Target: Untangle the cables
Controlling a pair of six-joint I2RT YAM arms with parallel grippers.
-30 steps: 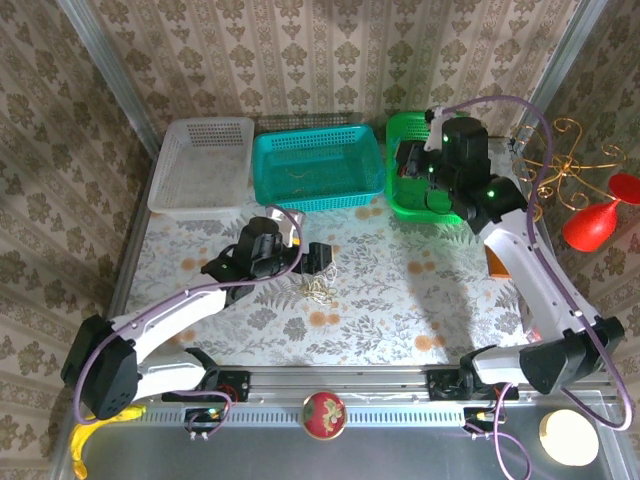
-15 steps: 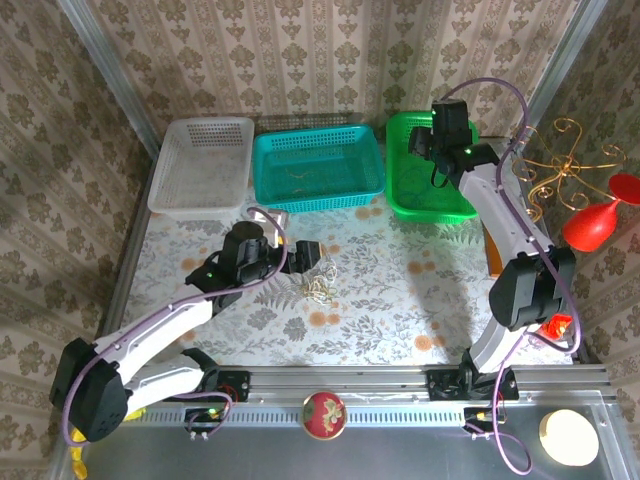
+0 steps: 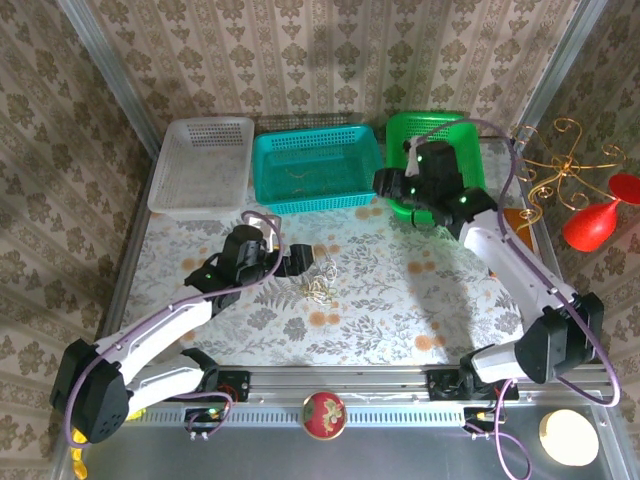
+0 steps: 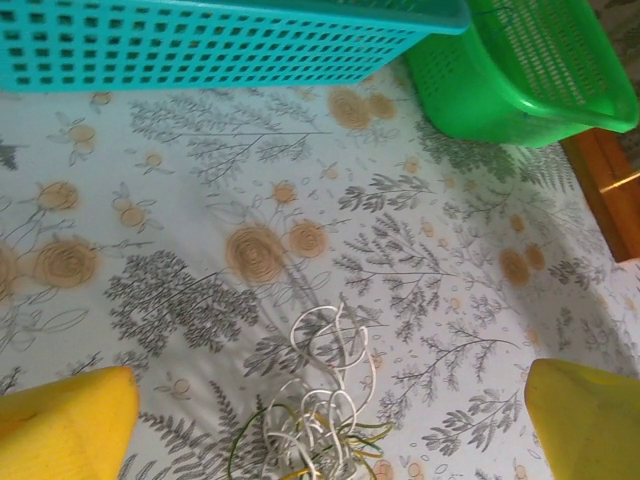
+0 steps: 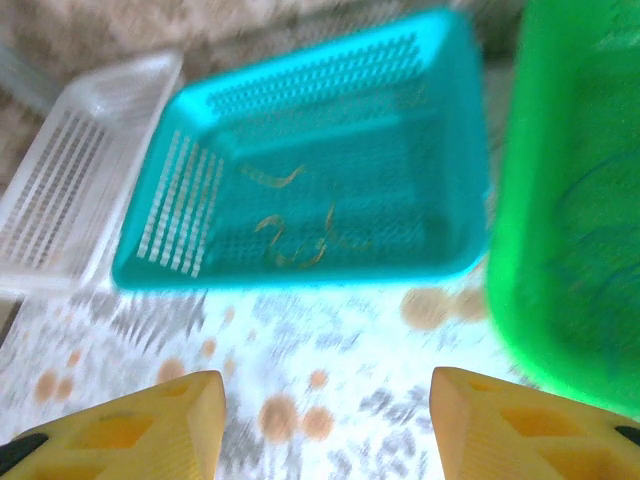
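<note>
A whitish piece of cable is at the clump's near edge. My left gripper needs to grip only that piece to untangle the cables, and the rest is for my right gripper.
The cables lie as a small clump of whitish, yellow and green strands on the flowered table. In the left wrist view the clump sits low in the frame, between my yellow fingertips and apart from both. My left gripper is open just left of the clump. A few loose orange cable pieces lie in the teal basket. My right gripper hangs open and empty over the table, at the front of the gap between the teal and green baskets.
Three baskets line the back: white, teal, green. A gold wire stand and a red goblet stand at the right edge. A metal rail runs along the near side.
The right arm swung down and left from over the green basket to its front corner, and its jaws went from shut to open. The left gripper shifted slightly away from the clump.
</note>
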